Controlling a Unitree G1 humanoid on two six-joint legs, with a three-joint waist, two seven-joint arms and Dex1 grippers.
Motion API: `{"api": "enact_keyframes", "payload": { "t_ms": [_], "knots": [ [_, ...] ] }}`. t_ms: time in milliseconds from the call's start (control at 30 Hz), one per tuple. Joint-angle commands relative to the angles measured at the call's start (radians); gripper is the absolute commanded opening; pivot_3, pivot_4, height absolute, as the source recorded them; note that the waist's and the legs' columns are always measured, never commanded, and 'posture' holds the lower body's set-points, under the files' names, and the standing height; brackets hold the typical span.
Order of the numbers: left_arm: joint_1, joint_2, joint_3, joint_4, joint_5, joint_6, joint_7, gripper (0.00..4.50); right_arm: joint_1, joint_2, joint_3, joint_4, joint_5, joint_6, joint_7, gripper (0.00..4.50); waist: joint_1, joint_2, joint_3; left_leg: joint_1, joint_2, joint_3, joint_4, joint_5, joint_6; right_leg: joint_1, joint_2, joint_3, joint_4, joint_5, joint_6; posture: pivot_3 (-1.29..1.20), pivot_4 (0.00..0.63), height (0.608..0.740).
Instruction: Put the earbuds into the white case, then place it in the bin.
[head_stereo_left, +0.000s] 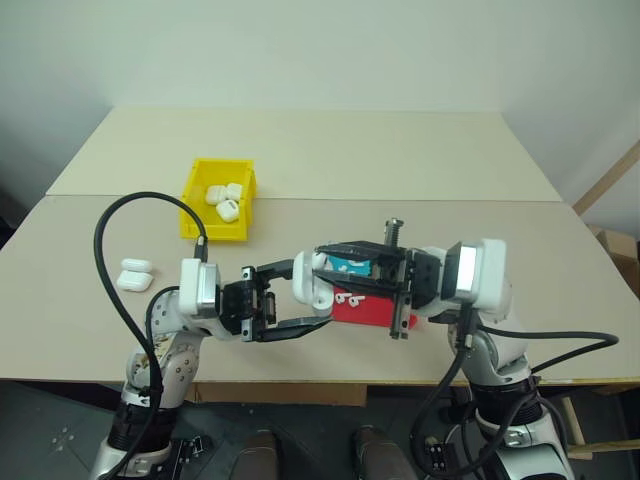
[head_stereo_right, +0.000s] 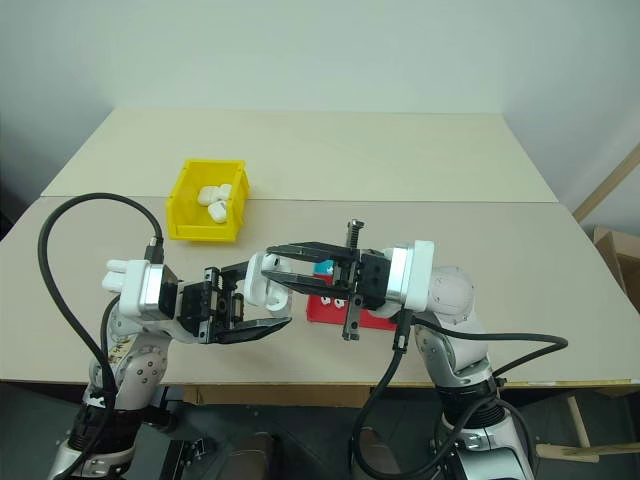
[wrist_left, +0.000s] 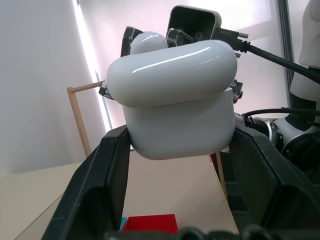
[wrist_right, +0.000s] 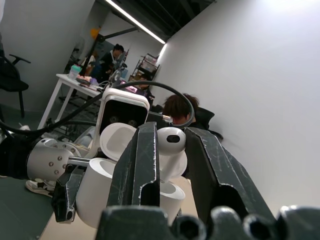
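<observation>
My right gripper releases the earbud now, since the earbud is over the open white case with its stem toward the slot.
My left gripper (head_stereo_left: 310, 296) is shut on a white case (head_stereo_left: 308, 282), held above the table's front edge with its lid flipped open. In the left wrist view the case (wrist_left: 178, 125) sits squeezed between both black fingers (wrist_left: 100, 190). My right gripper (head_stereo_left: 322, 262) reaches in from the right and is shut on one of the earbuds (wrist_right: 170, 142), holding it just over the open case (wrist_right: 98, 192). Two more earbuds lie on the red tray (head_stereo_left: 365, 313) below. The yellow bin (head_stereo_left: 212, 228) stands back left with several white cases inside.
Two more white cases (head_stereo_left: 133, 273) lie on the table at the left, near my left arm's black cable (head_stereo_left: 105, 265). A screw-like post (head_stereo_left: 394, 230) rises behind the right gripper. A seam crosses the table behind the bin.
</observation>
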Motion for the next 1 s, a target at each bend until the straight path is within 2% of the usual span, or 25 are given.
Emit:
{"api": "enact_keyframes", "payload": {
  "t_ms": [33,267,400,500,733,900,1000],
  "knots": [
    [-0.014,-0.009,0.003,-0.025,-0.002,-0.026,0.0,2.72,0.002,-0.012,0.003,-0.015,-0.003,-0.019,0.0,0.82,0.0,0.0,0.0,0.0,0.0,0.0,0.0,0.0,0.0,0.0,0.0,0.0,0.0,0.0,0.0,0.0,0.15,0.74],
    [-0.018,-0.014,0.004,-0.016,0.0,-0.03,-0.007,2.72,0.005,-0.029,0.013,-0.019,-0.014,-0.019,0.004,0.82,0.0,0.0,0.0,0.0,0.0,0.0,0.0,0.0,0.0,0.0,0.0,0.0,0.0,0.0,0.0,0.0,0.15,0.74],
    [-0.018,-0.017,0.004,-0.011,0.006,-0.035,-0.01,2.72,0.005,-0.03,0.015,-0.012,-0.026,-0.047,0.008,1.82,0.0,0.0,0.0,0.0,0.0,0.0,0.0,0.0,0.0,0.0,0.0,0.0,0.0,0.0,0.0,0.0,0.15,0.74],
    [-0.016,-0.019,0.004,-0.01,0.012,-0.036,-0.01,2.72,0.003,-0.029,0.014,-0.003,-0.033,-0.065,0.004,2.78,0.0,0.0,0.0,0.0,0.0,0.0,0.0,0.0,0.0,0.0,0.0,0.0,0.0,0.0,0.0,0.0,0.15,0.74],
    [-0.012,-0.019,0.012,0.004,0.027,-0.048,-0.014,2.72,-0.007,-0.071,-0.022,-0.017,0.009,-0.022,-0.001,2.78,0.0,0.0,0.0,0.0,0.0,0.0,0.0,0.0,0.0,0.0,0.0,0.0,0.0,0.0,0.0,0.0,0.15,0.74],
    [0.03,0.018,0.046,0.022,0.034,-0.078,-0.033,2.72,-0.074,-0.221,-0.108,-0.024,0.098,0.174,-0.031,2.78,0.001,0.0,0.0,0.0,0.0,0.0,0.0,0.0,0.0,0.0,0.0,0.0,0.0,0.0,0.0,0.0,0.15,0.74],
    [0.092,0.063,0.076,0.037,0.058,-0.137,-0.078,2.72,-0.216,-0.379,-0.093,0.073,0.065,0.346,0.019,2.78,-0.005,0.001,0.0,0.001,0.0,0.001,0.0,0.0,0.0,0.0,0.0,0.001,0.0,0.0,0.0,0.0,0.15,0.74]
  ]
}}
